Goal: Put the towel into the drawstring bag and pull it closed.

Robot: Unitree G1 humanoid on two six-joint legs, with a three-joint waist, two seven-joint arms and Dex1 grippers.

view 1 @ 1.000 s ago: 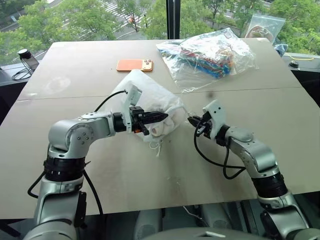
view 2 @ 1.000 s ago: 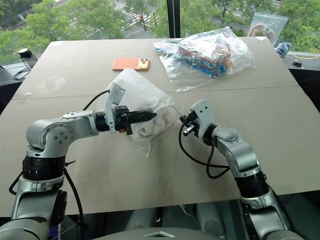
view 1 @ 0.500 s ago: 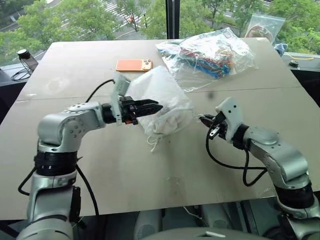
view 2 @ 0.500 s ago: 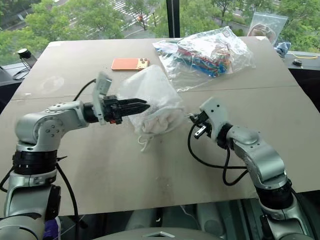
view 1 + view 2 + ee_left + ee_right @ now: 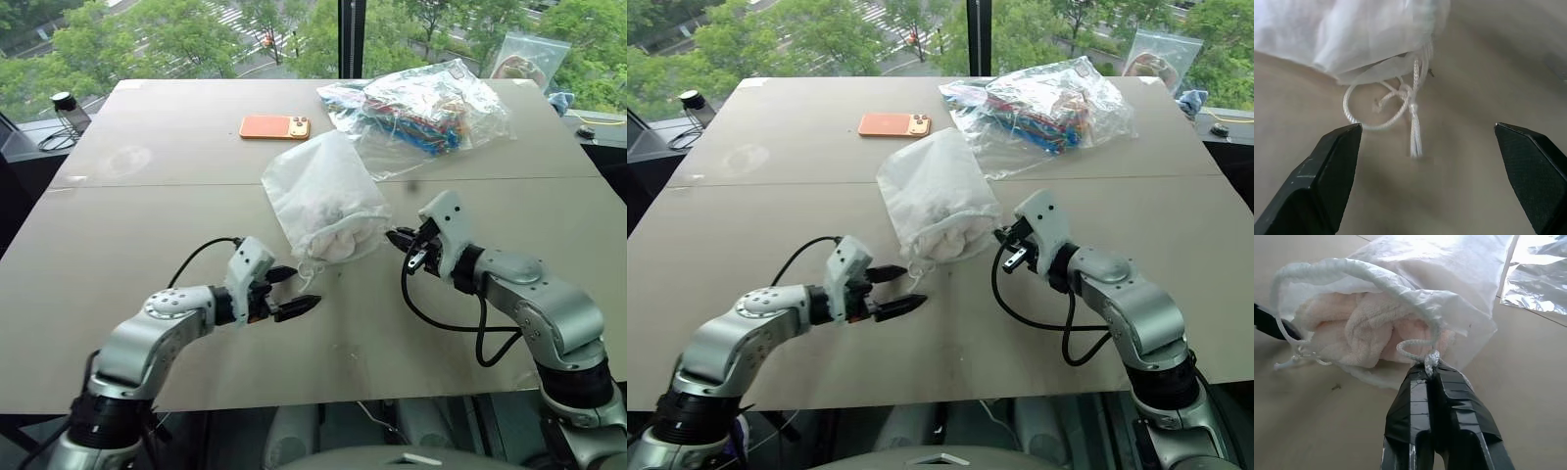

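Next, my left gripper grabs the cord, by its knot (image 5: 308, 276) where the strands bunch together, since the cord's thin loop lies slack.
The white drawstring bag (image 5: 321, 196) lies on the table with its mouth toward me. The cream towel (image 5: 1364, 330) sits inside it, showing through the half-gathered mouth. My right gripper (image 5: 1430, 373) is shut on the knotted cord (image 5: 1431, 357) at the mouth's right side, and it also shows at the bag's right edge (image 5: 400, 238). My left gripper (image 5: 297, 291) hangs open just above the table, in front of the bag and apart from it. Between its fingers (image 5: 1337, 156) I see the other cord's loop and knot (image 5: 1409, 100) lying free on the table.
An orange phone (image 5: 275, 126) lies beyond the bag. A clear plastic bag of colourful items (image 5: 416, 103) sits at the back right, with another plastic bag (image 5: 529, 54) past the far right corner. A dark object (image 5: 67, 103) stands off the table's left.
My left gripper has opened, moved off from above the bag, and dropped down and back toward me. The bag has slid to the right on the table. The right gripper keeps its grip on the cord.
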